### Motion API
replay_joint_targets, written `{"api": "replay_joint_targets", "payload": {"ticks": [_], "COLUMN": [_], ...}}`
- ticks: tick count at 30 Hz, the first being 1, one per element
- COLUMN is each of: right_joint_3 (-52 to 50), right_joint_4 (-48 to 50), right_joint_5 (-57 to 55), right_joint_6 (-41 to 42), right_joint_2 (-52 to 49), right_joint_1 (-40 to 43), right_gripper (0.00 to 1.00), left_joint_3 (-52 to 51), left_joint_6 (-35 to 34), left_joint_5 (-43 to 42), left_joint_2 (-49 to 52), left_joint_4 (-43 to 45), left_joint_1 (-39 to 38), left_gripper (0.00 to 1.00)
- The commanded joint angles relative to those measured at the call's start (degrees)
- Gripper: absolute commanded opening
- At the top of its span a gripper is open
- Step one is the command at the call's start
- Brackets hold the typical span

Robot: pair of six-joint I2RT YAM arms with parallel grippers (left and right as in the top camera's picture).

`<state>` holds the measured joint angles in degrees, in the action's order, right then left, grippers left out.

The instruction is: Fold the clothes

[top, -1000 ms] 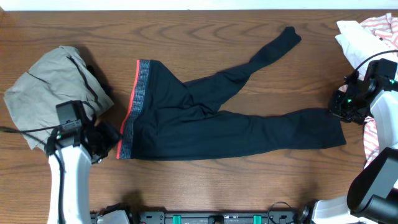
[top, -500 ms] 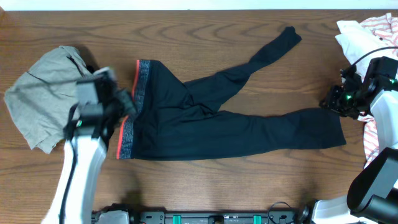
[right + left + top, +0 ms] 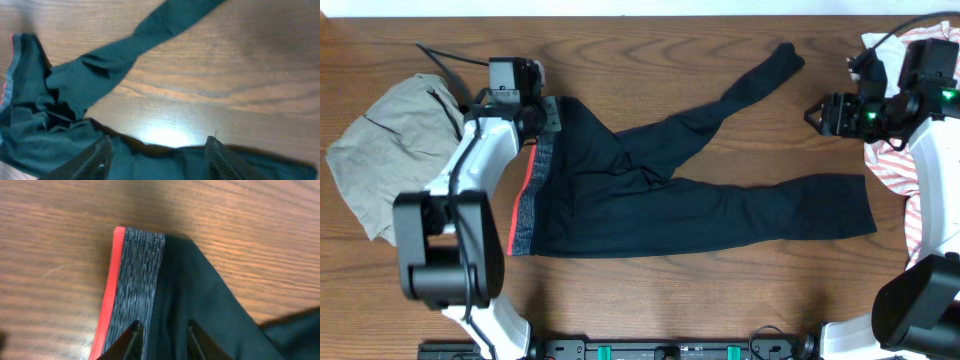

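I should grab the far leg of the black leggings (image 3: 650, 190) near its end with my right gripper next, so I can pull that leg out straight for folding.
The clothes, black leggings (image 3: 650, 190), lie spread over the table. Their grey, red-edged waistband (image 3: 525, 200) is at the left and two legs run to the right. My left gripper (image 3: 548, 112) hangs over the waistband's far corner. In the left wrist view its jaws (image 3: 163, 330) stand a little apart above the flat waistband (image 3: 135, 275), holding nothing. My right gripper (image 3: 817, 113) is raised between the two leg ends. It is wide open (image 3: 157, 155), with the near leg (image 3: 165, 167) below it and the far leg (image 3: 150, 30) ahead.
A khaki-grey garment (image 3: 390, 150) lies bunched at the left edge, just behind my left arm. White (image 3: 882, 62) and red-striped (image 3: 920, 215) garments are piled at the right edge under my right arm. Bare wooden tabletop (image 3: 650, 290) runs along the front.
My left arm swung from the waistband's near corner to its far corner, its jaws narrowing. My right gripper opened, let go of the near leg's end and moved up and away from it.
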<state>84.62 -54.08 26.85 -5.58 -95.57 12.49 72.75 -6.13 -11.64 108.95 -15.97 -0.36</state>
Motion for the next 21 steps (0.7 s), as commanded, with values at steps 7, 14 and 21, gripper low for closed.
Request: {"api": "replay_joint_targets", "payload": {"ticks": [7, 14, 21], "right_joint_3": [1.0, 0.9, 0.9], "right_joint_4": [8.2, 15.5, 24.0], "right_joint_5": [-2.9, -3.1, -3.1], "right_joint_6": [1.3, 1.3, 1.5], "right_joint_2": [-1.0, -2.4, -10.6], "right_joint_1": [-1.3, -1.4, -1.7], "right_gripper": [0.61, 0.71, 0.79], "left_joint_3": [1.1, 1.1, 1.1], "left_joint_6": [1.4, 1.4, 1.2], "left_joint_5": [0.1, 4.3, 10.3], "left_joint_2": [9.9, 13.3, 15.5], "left_joint_4": [4.0, 8.3, 13.1], "left_joint_1": [-0.7, -0.7, -0.7], "left_gripper": [0.3, 0.3, 0.29]}}
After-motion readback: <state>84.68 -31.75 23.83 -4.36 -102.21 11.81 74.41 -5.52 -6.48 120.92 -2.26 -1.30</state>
